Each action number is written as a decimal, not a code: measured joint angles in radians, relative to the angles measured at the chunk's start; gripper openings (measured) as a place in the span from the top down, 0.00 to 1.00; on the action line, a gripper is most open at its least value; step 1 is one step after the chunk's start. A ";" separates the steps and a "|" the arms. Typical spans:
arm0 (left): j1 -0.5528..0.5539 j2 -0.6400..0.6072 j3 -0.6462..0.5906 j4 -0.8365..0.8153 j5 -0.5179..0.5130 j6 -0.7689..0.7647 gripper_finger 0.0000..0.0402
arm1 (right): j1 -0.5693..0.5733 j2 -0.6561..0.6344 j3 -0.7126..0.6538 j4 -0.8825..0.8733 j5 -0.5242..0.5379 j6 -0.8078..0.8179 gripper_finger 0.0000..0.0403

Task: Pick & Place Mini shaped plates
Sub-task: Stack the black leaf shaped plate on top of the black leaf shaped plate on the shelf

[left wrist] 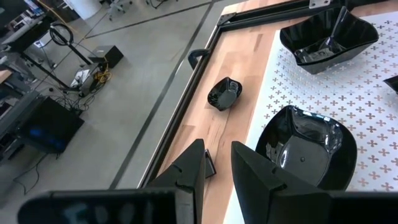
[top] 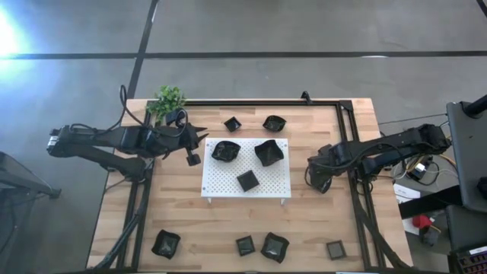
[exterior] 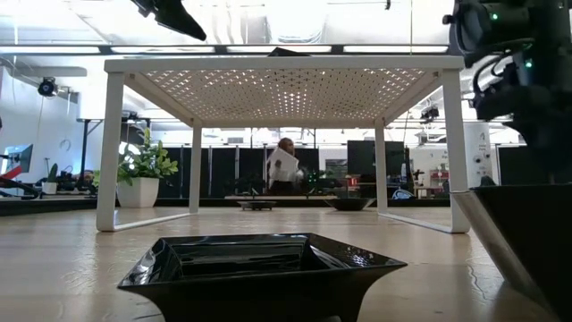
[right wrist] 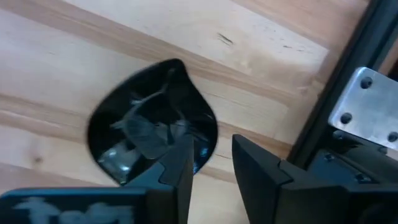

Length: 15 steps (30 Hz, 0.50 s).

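Note:
I should next move the teardrop-shaped plate from the wood onto the white board, so I should grab it with my right gripper by its curved rim (right wrist: 210, 147).
Several small glossy black plates are in view. Three sit on the white perforated board (top: 228, 179): a rounded one (top: 225, 151) (left wrist: 308, 152), a wavy one (top: 268, 152) (left wrist: 326, 34) and a square one (top: 246, 180). Two lie on the table's far part (top: 232, 123) (top: 274, 122) and several along the near edge (top: 166, 243) (top: 275, 247). My left gripper (top: 202, 140) (left wrist: 217, 168) is open and hovers at the board's far-left side. My right gripper (top: 319, 181) (right wrist: 211, 168) is open, pointing down over a teardrop-shaped plate (right wrist: 149, 127) that lies on the wood right of the board. My right gripper comes from above at the teardrop plate; one finger (right wrist: 180, 165) stands in front of its rim (right wrist: 202, 146). The plate lies flat on the table. I cannot tell whether the finger touches it.
A small green plant (top: 168, 100) (exterior: 143, 165) stands at the table's far-left corner. The board stands raised on white legs (exterior: 112, 152). A black frame rail (right wrist: 336, 87) runs along the table's right side. One plate (exterior: 264, 268) lies close to the low camera.

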<state>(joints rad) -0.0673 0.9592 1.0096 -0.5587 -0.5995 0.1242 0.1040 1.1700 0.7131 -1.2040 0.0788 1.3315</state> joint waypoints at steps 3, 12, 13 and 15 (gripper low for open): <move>0.000 0.000 0.000 0.001 0.000 0.000 0.81 | 0.001 0.005 0.001 0.021 0.000 0.000 0.72; 0.000 0.000 0.000 0.006 0.002 0.000 0.81 | -0.027 0.050 -0.010 0.071 0.000 0.003 0.73; 0.000 0.000 0.000 0.006 0.003 0.000 0.81 | -0.031 0.056 -0.010 0.075 0.000 0.002 0.73; 0.000 0.000 0.000 0.006 0.007 0.000 0.81 | -0.040 0.066 -0.010 0.079 0.002 0.001 0.73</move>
<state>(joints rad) -0.0677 0.9592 1.0096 -0.5526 -0.5923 0.1242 0.0643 1.2356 0.7029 -1.1250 0.0811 1.3323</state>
